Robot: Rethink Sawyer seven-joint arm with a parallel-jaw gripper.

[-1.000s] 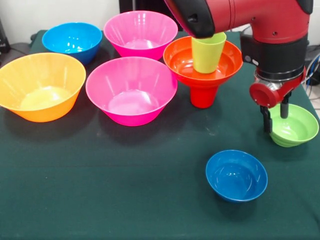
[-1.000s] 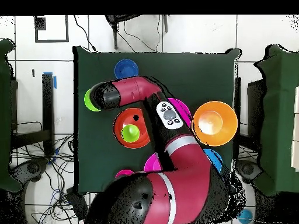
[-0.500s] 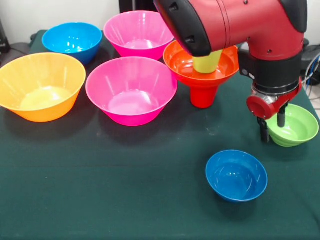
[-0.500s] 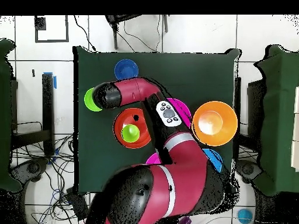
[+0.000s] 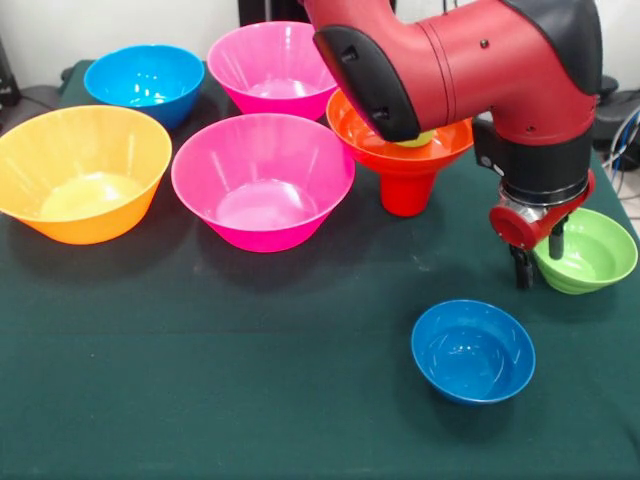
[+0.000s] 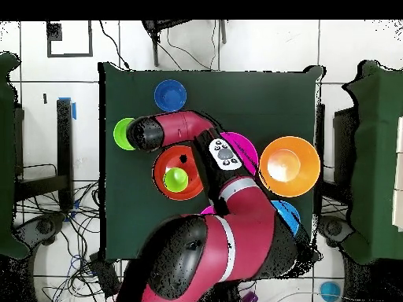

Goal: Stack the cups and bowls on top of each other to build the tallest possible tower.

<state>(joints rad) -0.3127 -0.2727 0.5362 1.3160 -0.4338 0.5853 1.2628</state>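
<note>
The small green bowl is wider than my open fingers, so my gripper will pick it up by its thin rim next, one finger inside.
The tower stands at the back right: a red cup [image 5: 405, 192] as base, a wide red-orange bowl [image 5: 352, 122] on it, and a lime-green cup [image 6: 175, 179] in the bowl. In the front view the arm hides most of the green cup. My gripper [image 5: 537, 258] is open at the near-left rim of the small green bowl [image 5: 592, 255]. One finger [image 5: 520, 272] is outside the rim and the other is inside the bowl. From above, the arm covers part of this green bowl [image 6: 121, 134]. A small blue bowl [image 5: 472, 350] sits alone near the front.
Two big pink bowls [image 5: 262, 180] [image 5: 280, 62], a yellow-orange bowl [image 5: 82, 172] and a mid-sized blue bowl [image 5: 145, 80] fill the left and back. The arm's thick upper link [image 5: 450, 60] hangs over the tower.
The gripper has sunk a little and shifted left along the green bowl's rim. The upper arm link has swung lower and now covers more of the green cup.
</note>
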